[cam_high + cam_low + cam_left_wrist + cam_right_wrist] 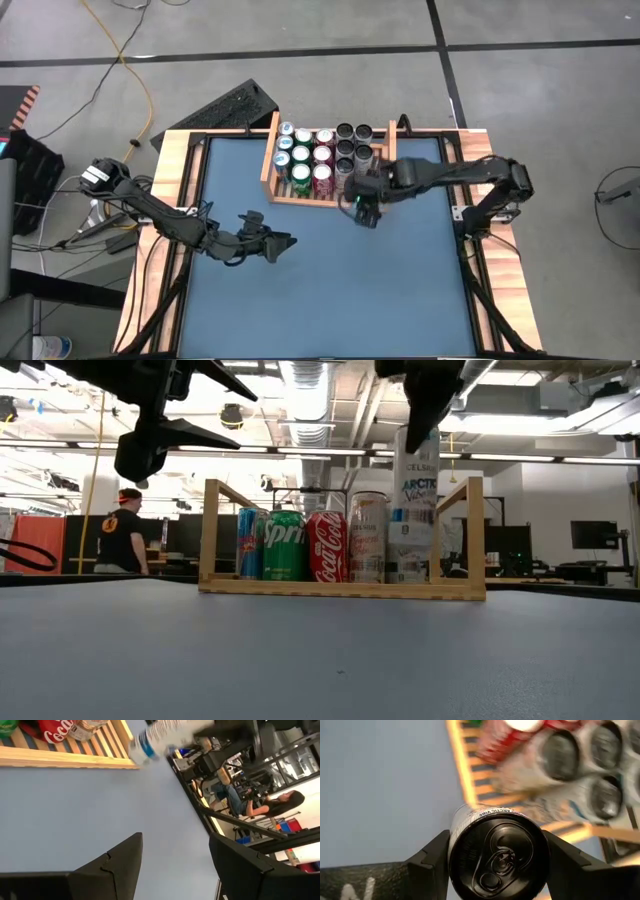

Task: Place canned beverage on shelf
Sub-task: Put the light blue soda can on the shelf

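The white can is in front of the shelf's front bar and would miss if I opened now, so my right gripper needs to move it toward the shelf's slats.
The wooden shelf (268, 165) stands at the table's far middle and holds several rows of upright cans, among them a green Sprite (285, 545) and a red Coca-Cola (327, 547). My right gripper (365, 208) is shut on a tall white can (415, 500) at the shelf's near right corner. The can's dark top with its pull tab fills the right wrist view (495, 855). My left gripper (287, 243) hangs open and empty above the table's middle left; it also shows in the low view (160, 435). My right gripper pinches the white can between its two fingers (432, 865), one on each side of the can's wall just below the top rim (457, 827). The fingers come from above, pointing down. The can hangs about upright below them, lifted clear of the table.
Bare blue table (330, 290) lies in front of the shelf. The shelf's raised side boards (472, 530) stand on either side of the cans. A black keyboard (225, 108) lies off the table's far left. People show in the room behind (125, 535).
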